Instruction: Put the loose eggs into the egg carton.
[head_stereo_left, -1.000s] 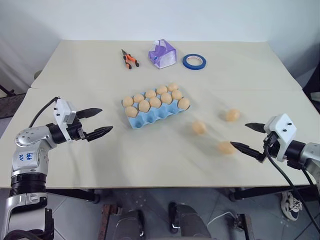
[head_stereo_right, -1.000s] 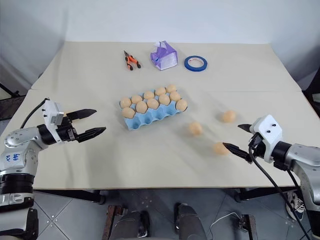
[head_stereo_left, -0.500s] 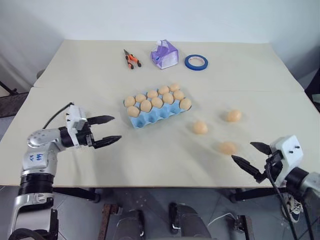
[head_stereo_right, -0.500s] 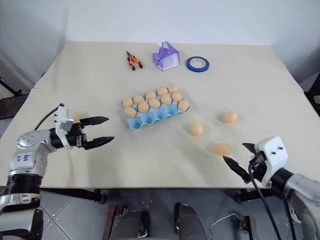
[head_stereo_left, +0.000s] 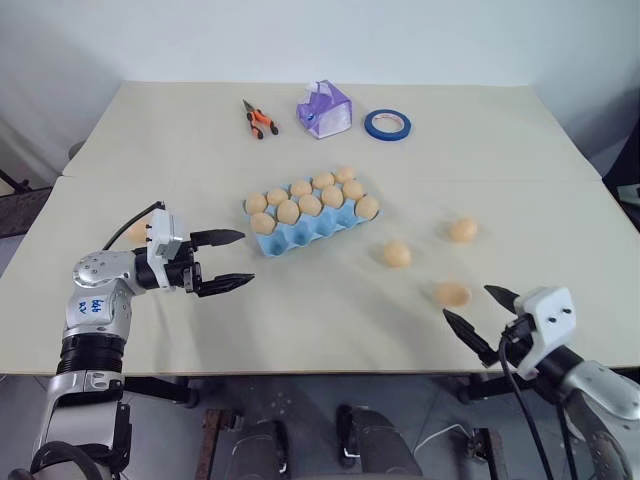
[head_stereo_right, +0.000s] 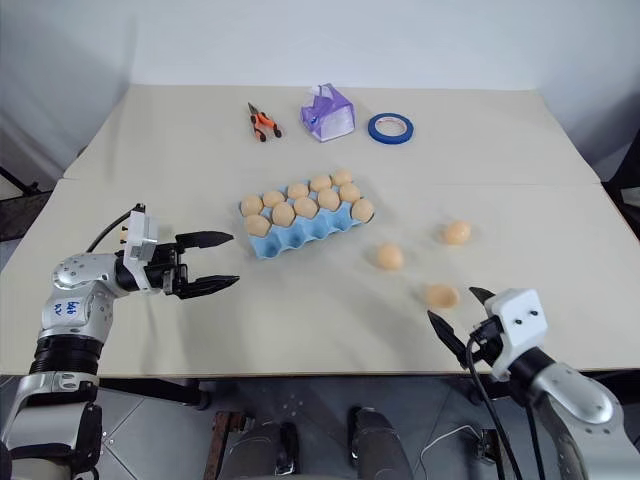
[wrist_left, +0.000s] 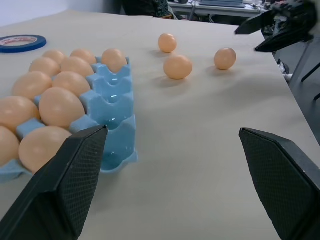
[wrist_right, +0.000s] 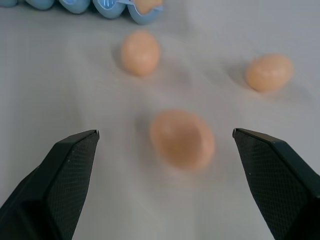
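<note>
My right gripper should move toward the closest egg (head_stereo_left: 453, 294) before closing on the egg: the egg lies beyond the fingers, empty tabletop between them.
The light blue egg carton (head_stereo_left: 315, 232) sits mid-table with several tan eggs in it; the cups along its near side are empty but for the rightmost, which holds an egg. Three loose eggs lie to its right: one (head_stereo_left: 397, 254) nearest the carton, one (head_stereo_left: 463, 229) farther right, one (head_stereo_left: 452, 294) closest to the table's front. My right gripper (head_stereo_left: 467, 302) is open, low at the front edge, just before that closest egg (wrist_right: 182, 139), which lies between and beyond its fingers. My left gripper (head_stereo_left: 245, 258) is open and empty, left of the carton (wrist_left: 112, 110), pointing toward it.
At the table's back lie orange-handled pliers (head_stereo_left: 260, 119), a purple-and-white box (head_stereo_left: 325, 108) and a blue tape roll (head_stereo_left: 387, 124). A small tan shape (head_stereo_left: 137, 232), perhaps another egg, peeks out behind my left wrist. The table's front edge runs just below my right gripper.
My right gripper has dropped and pulled back toward the front edge, ending just before the closest egg. My left gripper has swung right toward the carton. Both stay open.
</note>
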